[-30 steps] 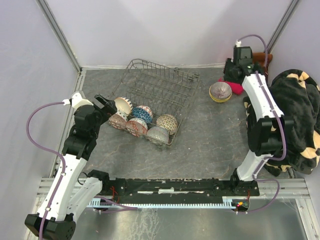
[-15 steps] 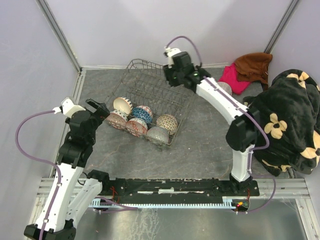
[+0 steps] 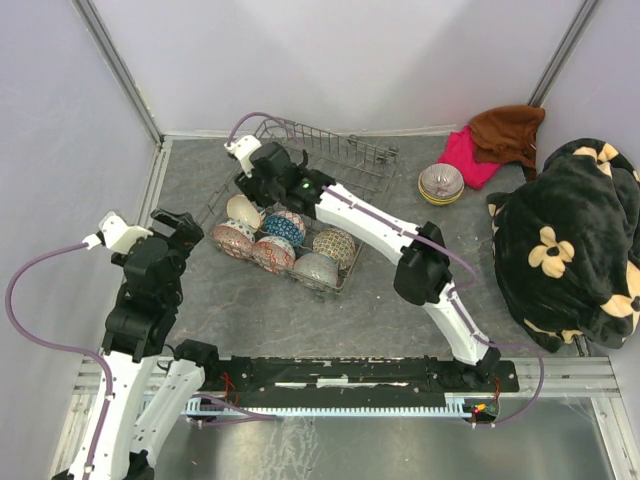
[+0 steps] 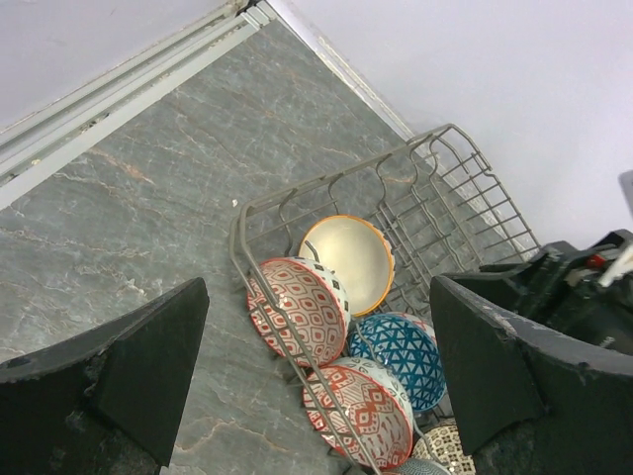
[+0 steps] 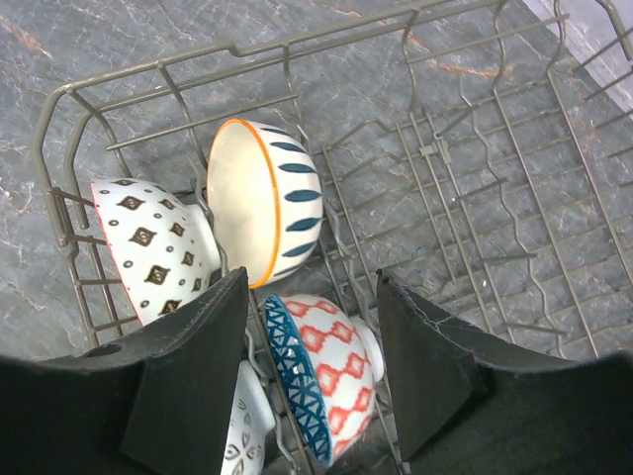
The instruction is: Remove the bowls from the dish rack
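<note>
My right gripper should grab the cream bowl by its orange rim (image 5: 274,195), so that the bowl's base stays free to settle onto the stack.
The grey wire dish rack (image 3: 345,152) holds several patterned bowls at its near-left end: a cream one (image 3: 243,210), a blue one (image 3: 286,226), two red ones (image 3: 272,254), a yellow-patterned one (image 3: 335,244) and a grey one (image 3: 315,270). My right gripper (image 3: 258,188) hangs open over them. In the right wrist view its fingers (image 5: 193,381) flank the blue-rimmed bowl with red diamonds (image 5: 336,381) from above, apart from it. My left gripper (image 3: 180,222) stands open left of the rack, empty. It looks onto the red-patterned bowl (image 4: 297,309) and the cream bowl (image 4: 348,262).
A small stack of bowls (image 3: 441,184) sits on the table right of the rack. A pink cloth (image 3: 468,158), a brown cloth (image 3: 510,125) and a dark flowered blanket (image 3: 565,240) lie at the far right. Walls close in the table's left and back.
My right arm swung from the stacked bowls at the far right across to the rack's left end, its jaws opening wider. My left gripper drew back leftward from the rack.
</note>
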Available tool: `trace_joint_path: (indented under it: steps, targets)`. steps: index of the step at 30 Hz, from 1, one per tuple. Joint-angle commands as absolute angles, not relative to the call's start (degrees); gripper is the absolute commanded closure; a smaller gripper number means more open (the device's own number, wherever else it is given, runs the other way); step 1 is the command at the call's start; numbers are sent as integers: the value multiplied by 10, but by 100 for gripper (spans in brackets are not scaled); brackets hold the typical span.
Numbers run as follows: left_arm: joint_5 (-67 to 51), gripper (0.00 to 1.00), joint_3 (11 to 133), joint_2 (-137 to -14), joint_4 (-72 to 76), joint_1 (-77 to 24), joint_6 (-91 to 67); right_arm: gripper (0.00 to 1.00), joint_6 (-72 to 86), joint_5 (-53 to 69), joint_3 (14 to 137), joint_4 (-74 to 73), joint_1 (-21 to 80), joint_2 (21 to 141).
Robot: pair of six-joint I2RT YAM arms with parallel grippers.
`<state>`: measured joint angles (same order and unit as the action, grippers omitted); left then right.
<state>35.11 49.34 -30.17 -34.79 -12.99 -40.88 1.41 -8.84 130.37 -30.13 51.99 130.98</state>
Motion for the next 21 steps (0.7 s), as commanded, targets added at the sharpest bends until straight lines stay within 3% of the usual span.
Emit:
trace_joint_path:
  steps: [1,21]
  targets:
    - [369,1,511,-292,-353,-131,-414,36,-38,-148,1353,-259,553,1339]
    - [383,1,502,-232,-358,-131,-421,45,-108,-318,1378,-182,602,1430]
